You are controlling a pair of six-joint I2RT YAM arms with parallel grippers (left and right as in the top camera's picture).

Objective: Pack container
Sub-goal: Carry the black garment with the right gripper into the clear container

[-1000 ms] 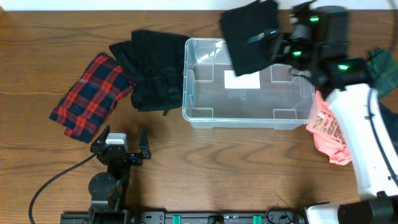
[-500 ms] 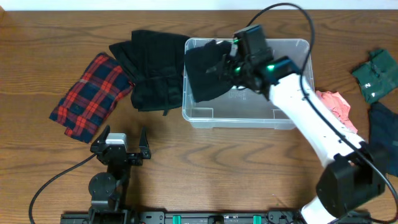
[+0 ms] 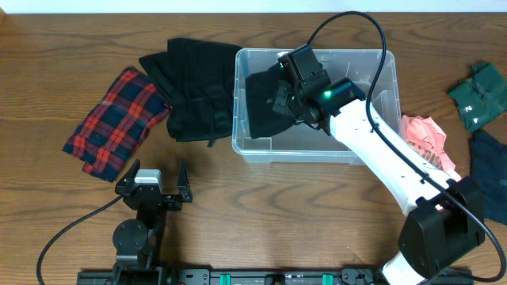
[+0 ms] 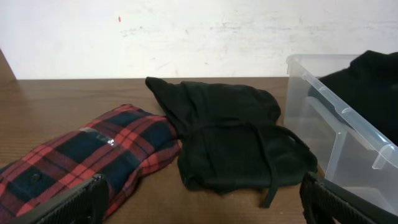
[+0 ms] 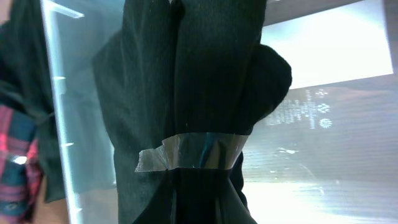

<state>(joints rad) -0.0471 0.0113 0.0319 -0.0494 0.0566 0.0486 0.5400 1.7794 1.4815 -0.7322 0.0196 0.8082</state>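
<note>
The garment's lower edge (image 3: 266, 133) slants above the container's bottom, so my right gripper next lowers the black garment flat onto that bottom before releasing it.
The container (image 3: 382, 55) is a clear rectangular bin at the back middle of the table. My right gripper (image 3: 287, 98) reaches into its left half, shut on a folded black garment (image 3: 265, 107) that hangs down inside against the left wall. In the right wrist view this garment (image 5: 199, 93) fills the middle, bound by a strip of clear tape (image 5: 186, 152), with the container's base (image 5: 348, 124) behind it. My left gripper (image 3: 156, 172) rests near the front left, open, its fingers (image 4: 81, 202) wide apart with nothing between them.
A black garment (image 3: 194, 87) lies against the container's left side, and a red plaid one (image 3: 115, 119) lies further left. A pink garment (image 3: 424, 138) sits right of the container. A green one (image 3: 479, 95) and a dark blue one (image 3: 491, 166) are at the right edge.
My right arm has swung left and down with the black garment, from above the container's back right into its left half. The left arm has not moved.
</note>
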